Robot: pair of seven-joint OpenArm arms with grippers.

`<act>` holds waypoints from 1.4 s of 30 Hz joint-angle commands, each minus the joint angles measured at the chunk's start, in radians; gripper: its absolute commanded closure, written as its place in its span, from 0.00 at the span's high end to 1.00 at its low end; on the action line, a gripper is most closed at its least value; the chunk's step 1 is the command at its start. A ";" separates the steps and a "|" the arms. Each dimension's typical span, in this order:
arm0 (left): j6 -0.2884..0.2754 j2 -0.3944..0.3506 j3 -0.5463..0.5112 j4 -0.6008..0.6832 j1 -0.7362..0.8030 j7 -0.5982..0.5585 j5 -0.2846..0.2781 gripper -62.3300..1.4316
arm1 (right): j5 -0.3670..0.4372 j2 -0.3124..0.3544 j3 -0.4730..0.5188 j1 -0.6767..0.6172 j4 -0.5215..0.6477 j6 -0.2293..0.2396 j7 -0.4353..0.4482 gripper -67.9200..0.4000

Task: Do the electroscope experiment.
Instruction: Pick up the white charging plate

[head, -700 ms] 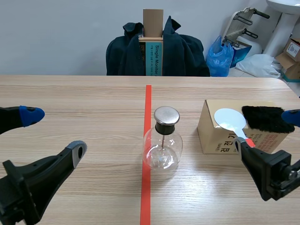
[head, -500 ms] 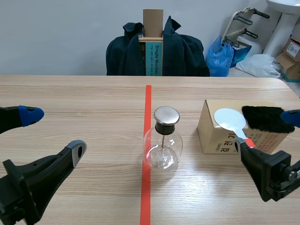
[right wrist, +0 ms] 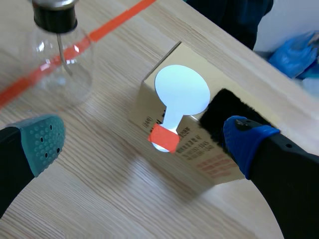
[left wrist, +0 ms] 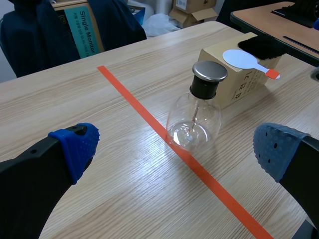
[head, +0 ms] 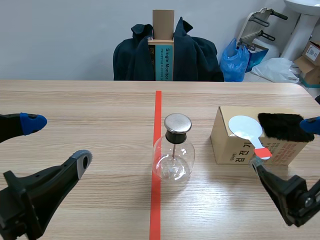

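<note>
The paddle's round head spreads wide and flat, so my right gripper next needs to grab the paddle by its narrow red handle.
A glass flask electroscope [head: 173, 151] with a metal cap stands on the red tape line at the table's middle; it also shows ahead of my left gripper [left wrist: 174, 144] as the flask [left wrist: 196, 112]. To its right a cardboard box [head: 235, 145] carries a white paddle with a red handle [head: 248, 130] and a black fur pad [head: 284, 126]. My right gripper [right wrist: 144, 134] is open above the box, its fingers either side of the paddle [right wrist: 178, 97], not touching it. My left gripper [head: 55, 142] stands open at the left.
A chair draped with a dark jacket [head: 167, 52] and a tall box stand behind the table's far edge. Bags and cartons lie on the floor at the back right [head: 260, 60]. Bare wood lies left of the tape line.
My right gripper has dropped slightly lower and toward the near edge. The left arm, flask and box are unchanged.
</note>
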 commanded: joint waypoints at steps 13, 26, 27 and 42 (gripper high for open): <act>-0.002 0.000 -0.004 0.016 0.000 -0.014 -0.006 1.00 | -1.084 -0.102 0.002 -0.188 0.013 -0.443 0.044 1.00; -0.002 0.000 -0.004 0.016 -0.001 -0.014 -0.006 1.00 | -1.303 -0.124 -0.085 0.109 -0.441 -0.845 0.175 1.00; -0.002 0.000 -0.004 0.016 -0.001 -0.014 -0.006 1.00 | -1.303 -0.125 -0.089 0.140 -0.471 -0.860 0.200 1.00; -0.002 0.000 -0.004 0.016 -0.001 -0.014 -0.006 1.00 | -1.302 -0.156 -0.098 0.448 -0.743 -0.827 0.482 1.00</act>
